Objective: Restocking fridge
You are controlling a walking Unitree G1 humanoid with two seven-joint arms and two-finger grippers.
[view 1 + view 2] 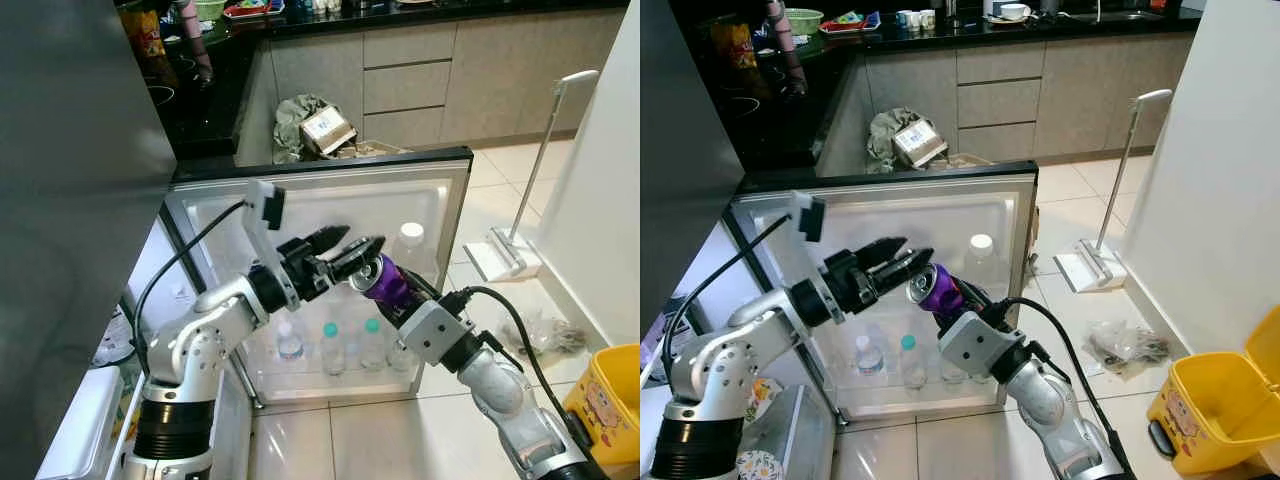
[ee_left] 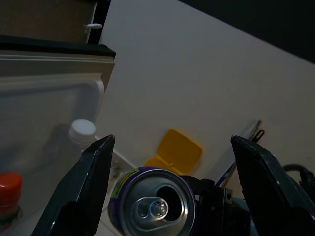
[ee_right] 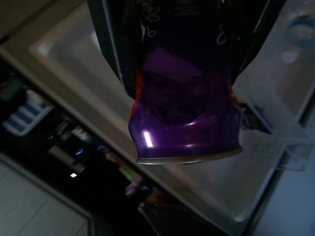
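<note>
The can's lower body is already wrapped by my right gripper's fingers, so my left gripper will next grab the can by its lid end (image 1: 368, 274).
A purple drink can (image 1: 386, 283) is held up in front of the open fridge door (image 1: 330, 196), with my right gripper (image 1: 397, 291) shut on its body. In the right wrist view the can (image 3: 184, 103) sits between the two fingers (image 3: 109, 44). My left gripper (image 1: 361, 240) is open, its fingers spread on either side of the can's top without touching it. The left wrist view looks down on the can's lid and pull tab (image 2: 152, 206) between those fingers (image 2: 96, 167). Three capped bottles (image 1: 331, 347) stand in the door's lower shelf, and a white-capped bottle (image 1: 410, 240) stands higher up.
The grey fridge body (image 1: 70, 200) rises on my left. A yellow bin (image 1: 606, 400) stands at the lower right, with a floor mop (image 1: 512, 250) and a crumpled plastic bag (image 1: 545, 330) on the tiles. Beyond the door are kitchen cabinets (image 1: 405, 85) and a rubbish heap (image 1: 315, 127).
</note>
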